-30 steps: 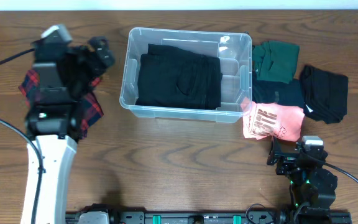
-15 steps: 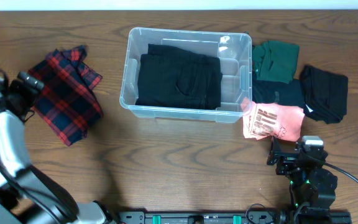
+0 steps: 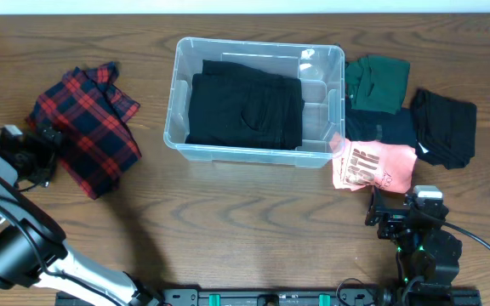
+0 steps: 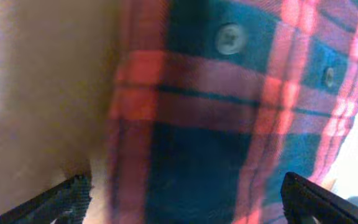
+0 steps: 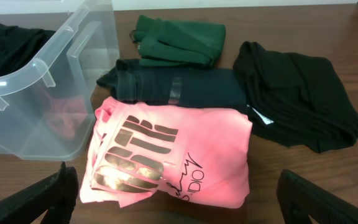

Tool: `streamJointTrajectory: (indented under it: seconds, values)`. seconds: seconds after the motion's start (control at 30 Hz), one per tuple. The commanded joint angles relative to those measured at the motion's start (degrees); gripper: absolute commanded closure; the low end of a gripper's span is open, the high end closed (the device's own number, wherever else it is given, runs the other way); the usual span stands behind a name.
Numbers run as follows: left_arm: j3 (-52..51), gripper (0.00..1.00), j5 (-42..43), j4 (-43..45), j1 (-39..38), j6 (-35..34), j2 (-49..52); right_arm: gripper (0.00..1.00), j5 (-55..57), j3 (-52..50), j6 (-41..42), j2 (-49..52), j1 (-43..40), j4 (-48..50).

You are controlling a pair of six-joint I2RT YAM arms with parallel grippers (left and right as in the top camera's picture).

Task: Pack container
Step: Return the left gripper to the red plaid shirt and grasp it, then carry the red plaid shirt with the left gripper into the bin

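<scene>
Next, my left gripper grabs the plaid shirt (image 3: 88, 136) by its folded edge beside the buttons to pack it into the container.
The container (image 3: 323, 95) is a clear plastic bin at the table's middle back, and a folded black garment (image 3: 245, 109) lies in it. A red plaid shirt (image 3: 88, 136) lies on the table to its left. My left gripper (image 3: 48, 151) is low at the shirt's left edge. In the left wrist view it is open (image 4: 182, 202), with the plaid cloth (image 4: 229, 112) filling the space between the fingers. My right gripper (image 3: 390, 208) is open and empty (image 5: 179, 199), just in front of a folded pink shirt (image 5: 173, 155). The bin's corner (image 5: 42, 81) shows at the left of the right wrist view.
To the right of the bin lie a folded green garment (image 3: 379, 83), a dark one (image 3: 381, 127) under the pink shirt (image 3: 374, 166), and a black one (image 3: 443, 126). They also show in the right wrist view: green (image 5: 179, 40), dark (image 5: 191, 87), black (image 5: 297, 102).
My left arm has swung from over the plaid shirt out to the left and come down at the shirt's left edge. The shirt now lies uncovered. The right arm has not moved.
</scene>
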Motion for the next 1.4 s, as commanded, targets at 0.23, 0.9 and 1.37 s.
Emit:
streamJointTrajectory:
  seconds: [0.23,0.9,1.37]
  values:
    - [-0.2,0.29,9.7,0.7,-1.8,2.4,11.8,0.01,0.0,-0.2,0.4,-0.3,0.5,0.0]
    - [-0.2,0.94,32.7,-9.0,-3.7,10.5,-12.9,0.01,0.0,-0.2,0.4,-0.3,0.5,0.0]
    - [-0.2,0.94,33.9,23.2,-27.4,-18.1,-37.1,0.01,0.0,-0.2,0.4,-0.3,0.5,0.0]
